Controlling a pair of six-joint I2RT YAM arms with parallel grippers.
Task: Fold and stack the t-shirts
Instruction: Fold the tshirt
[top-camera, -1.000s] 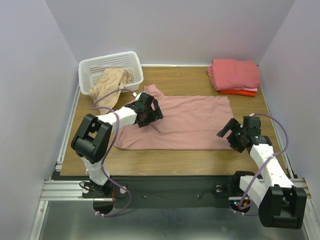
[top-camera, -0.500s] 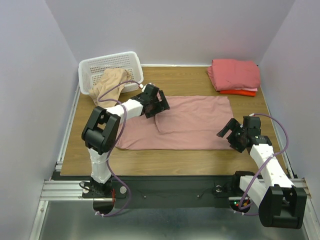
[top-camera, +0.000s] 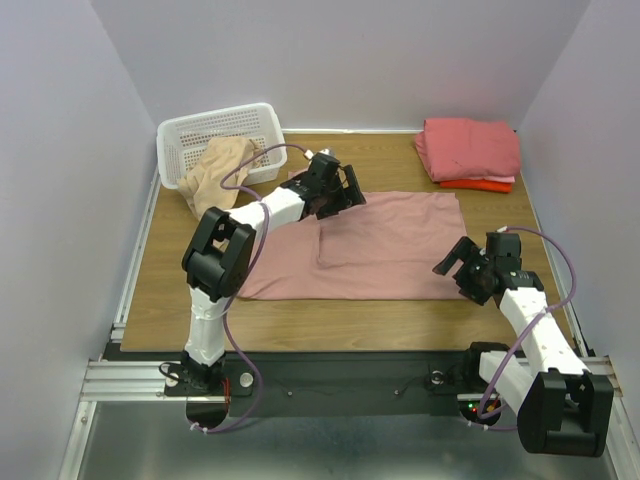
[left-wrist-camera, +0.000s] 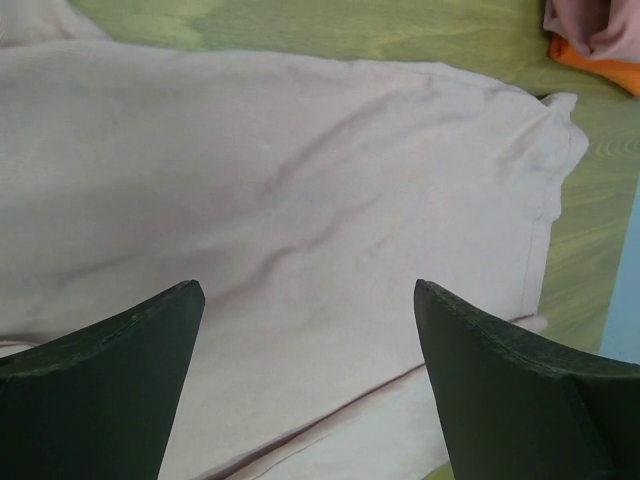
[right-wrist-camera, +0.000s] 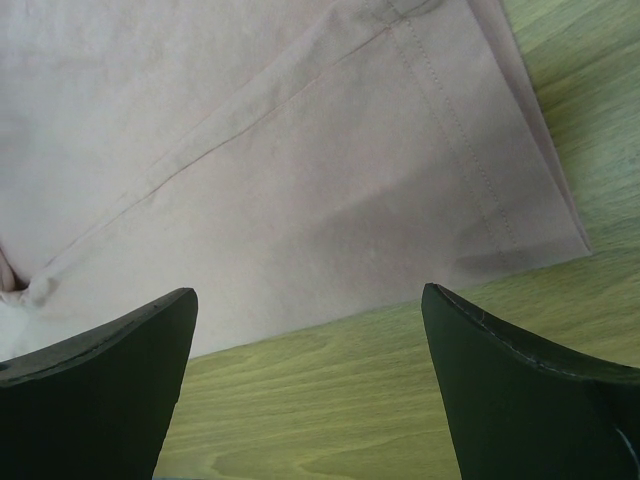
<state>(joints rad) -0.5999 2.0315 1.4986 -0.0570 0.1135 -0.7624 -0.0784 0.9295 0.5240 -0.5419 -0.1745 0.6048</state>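
I will grab the dusty-pink t-shirt next with my left gripper by its near collar-end corner (top-camera: 247, 294), opposite the hem corner (top-camera: 461, 296). Then I can stretch and fold it.
A dusty-pink t-shirt (top-camera: 390, 245) lies flat on the wooden table, its left part folded over so a fold edge runs down the middle; it fills the left wrist view (left-wrist-camera: 300, 200) and the top of the right wrist view (right-wrist-camera: 280, 150). My left gripper (top-camera: 345, 192) is open and empty, hovering over the middle of the shirt's far part. My right gripper (top-camera: 455, 262) is open and empty, just off the shirt's near right corner. A beige t-shirt (top-camera: 218, 168) hangs over the basket's rim. Folded salmon-pink (top-camera: 470, 147) and orange-red (top-camera: 475, 185) shirts are stacked at the back right.
A white lattice basket (top-camera: 200, 130) stands at the back left corner. Bare wood (right-wrist-camera: 400, 400) lies in front of the shirt under my right gripper. Walls close in on both sides and behind the table.
My left gripper has moved right and toward the back across the shirt, and is still open above it. The right arm has not moved.
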